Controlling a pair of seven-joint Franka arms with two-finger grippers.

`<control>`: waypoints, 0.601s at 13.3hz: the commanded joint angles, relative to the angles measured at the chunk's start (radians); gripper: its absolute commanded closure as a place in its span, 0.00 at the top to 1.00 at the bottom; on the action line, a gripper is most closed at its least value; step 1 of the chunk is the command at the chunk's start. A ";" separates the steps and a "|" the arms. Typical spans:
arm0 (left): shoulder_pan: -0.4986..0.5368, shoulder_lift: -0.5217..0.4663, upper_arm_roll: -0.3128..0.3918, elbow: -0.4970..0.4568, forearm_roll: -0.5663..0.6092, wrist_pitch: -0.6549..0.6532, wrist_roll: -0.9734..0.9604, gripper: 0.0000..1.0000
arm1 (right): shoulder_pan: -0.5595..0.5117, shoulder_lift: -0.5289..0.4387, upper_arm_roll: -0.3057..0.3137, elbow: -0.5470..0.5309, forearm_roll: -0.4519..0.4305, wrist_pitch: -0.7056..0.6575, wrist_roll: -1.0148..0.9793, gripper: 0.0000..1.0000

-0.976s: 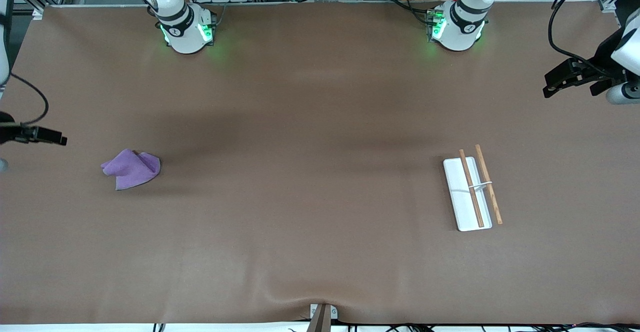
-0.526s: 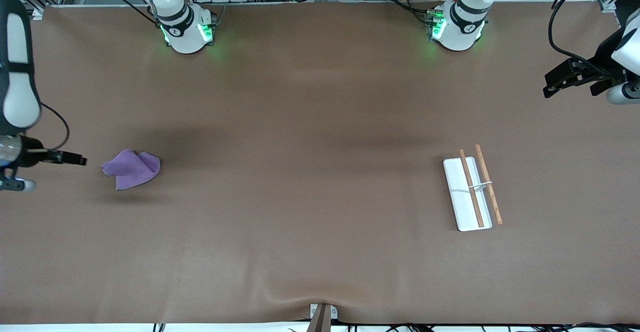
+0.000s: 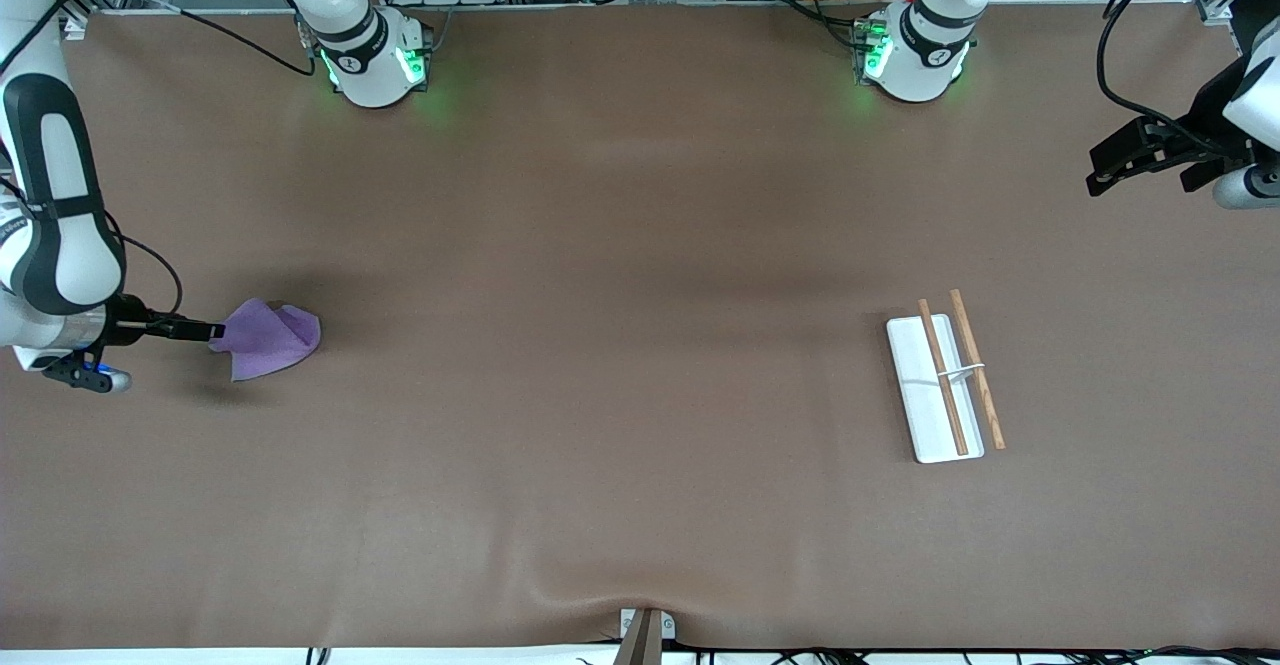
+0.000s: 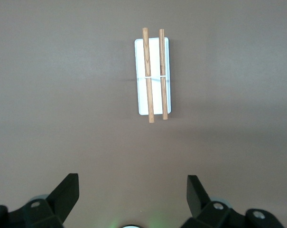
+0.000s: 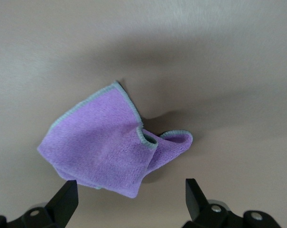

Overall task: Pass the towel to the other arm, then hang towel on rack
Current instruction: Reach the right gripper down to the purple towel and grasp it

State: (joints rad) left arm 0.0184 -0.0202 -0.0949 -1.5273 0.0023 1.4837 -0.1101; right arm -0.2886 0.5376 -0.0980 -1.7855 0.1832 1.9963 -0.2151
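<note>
The towel needs to go to the other arm (image 3: 1182, 149) for hanging. My right gripper should next grab the towel by its bunched purple fold (image 3: 244, 345) to pass it over.
The towel (image 3: 268, 339), a crumpled purple cloth with a pale hem, lies on the brown table toward the right arm's end. My right gripper (image 3: 210, 330) hangs open over the towel's outer edge. In the right wrist view the towel (image 5: 110, 147) fills the middle, and one corner reaches between the spread fingers of the right gripper (image 5: 131, 190), which hold nothing. The rack (image 3: 945, 380), a white base with two brown rods, lies flat toward the left arm's end. My left gripper (image 3: 1105, 180) waits open and high at that end of the table; its own view shows the rack (image 4: 141, 95) off ahead of the left gripper (image 4: 133, 184).
Both arm bases (image 3: 375, 60) (image 3: 910, 55) glow green along the table's edge farthest from the front camera. A metal bracket (image 3: 645, 633) puckers the brown cover at the edge nearest the front camera. Bare cover stretches between towel and rack.
The right arm has swung in from the table's end toward the towel, and its gripper now reaches the cloth's edge. The left arm, the towel and the rack have not moved.
</note>
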 commanded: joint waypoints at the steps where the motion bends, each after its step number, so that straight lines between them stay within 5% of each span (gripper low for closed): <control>1: -0.002 0.009 0.004 0.021 -0.019 -0.017 0.003 1.00 | -0.024 0.044 0.015 -0.008 0.042 0.042 -0.018 1.00; 6: -0.002 0.009 0.004 0.021 -0.019 -0.017 0.003 1.00 | -0.021 0.074 0.017 -0.006 0.056 0.076 -0.018 1.00; 7: -0.002 0.009 0.004 0.021 -0.019 -0.017 0.003 1.00 | -0.020 0.078 0.017 -0.006 0.058 0.076 -0.018 0.86; 8: -0.002 0.009 0.004 0.021 -0.019 -0.017 0.003 1.00 | -0.015 0.078 0.018 -0.006 0.058 0.075 -0.018 0.58</control>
State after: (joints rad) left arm 0.0184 -0.0200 -0.0949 -1.5274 0.0023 1.4837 -0.1101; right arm -0.2949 0.6104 -0.0930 -1.7949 0.2189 2.0673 -0.2197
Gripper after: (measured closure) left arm 0.000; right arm 0.066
